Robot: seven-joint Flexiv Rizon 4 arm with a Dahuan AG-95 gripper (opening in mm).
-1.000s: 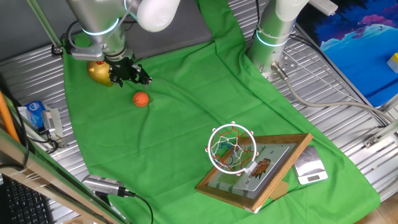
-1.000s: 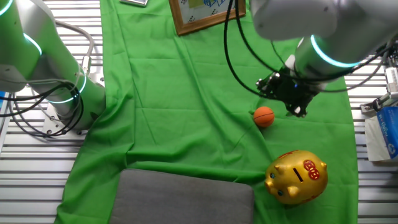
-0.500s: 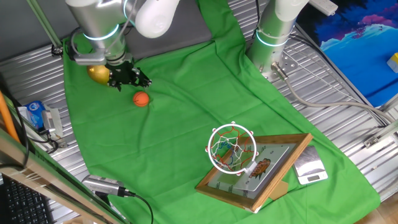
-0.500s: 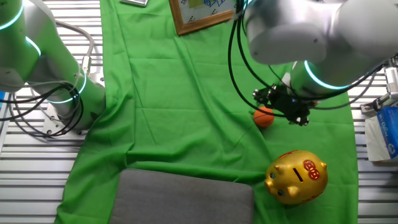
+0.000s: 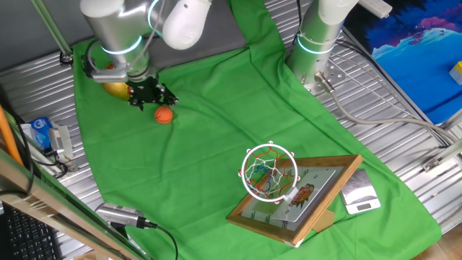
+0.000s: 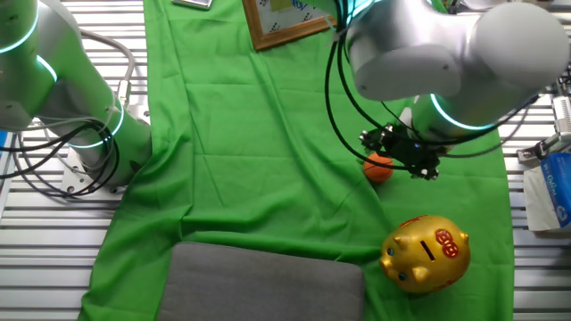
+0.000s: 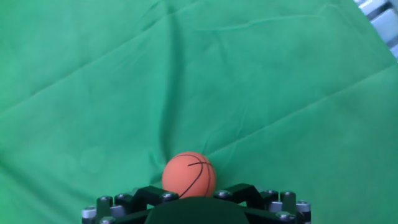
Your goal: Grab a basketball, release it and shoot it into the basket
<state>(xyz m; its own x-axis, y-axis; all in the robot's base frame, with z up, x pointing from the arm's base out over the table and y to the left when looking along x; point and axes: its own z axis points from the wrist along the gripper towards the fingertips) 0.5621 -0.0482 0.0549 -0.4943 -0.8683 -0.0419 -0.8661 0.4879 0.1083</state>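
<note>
My gripper grabs the small orange basketball around its round body point(image 5: 164, 115) next, to shoot into the basket point(image 5: 269, 173).
The small orange basketball point(image 5: 164, 115) lies on the green cloth point(image 5: 216, 123). It also shows in the other fixed view point(image 6: 379, 168) and in the hand view point(image 7: 189, 175). My gripper point(image 5: 149, 97) hangs low just beside and over the ball, black fingers spread, also seen in the other fixed view point(image 6: 406, 153). In the hand view the gripper point(image 7: 189, 198) has a black jaw at each side of the ball, and I cannot see them pressing on it. The basket point(image 5: 269, 173), a white ring with red-and-white net on a wooden-framed backboard point(image 5: 307, 198), stands at the cloth's near right.
A gold piggy bank point(image 6: 426, 252) sits close to the ball, partly behind my arm in one fixed view point(image 5: 112, 88). A second arm's base point(image 5: 317, 40) stands at the cloth's far edge. A grey pad point(image 6: 268, 283) lies on the cloth. Metal slats surround the cloth.
My gripper has come down and moved closer to the ball, which now sits below its jaws. The ball has not moved.
</note>
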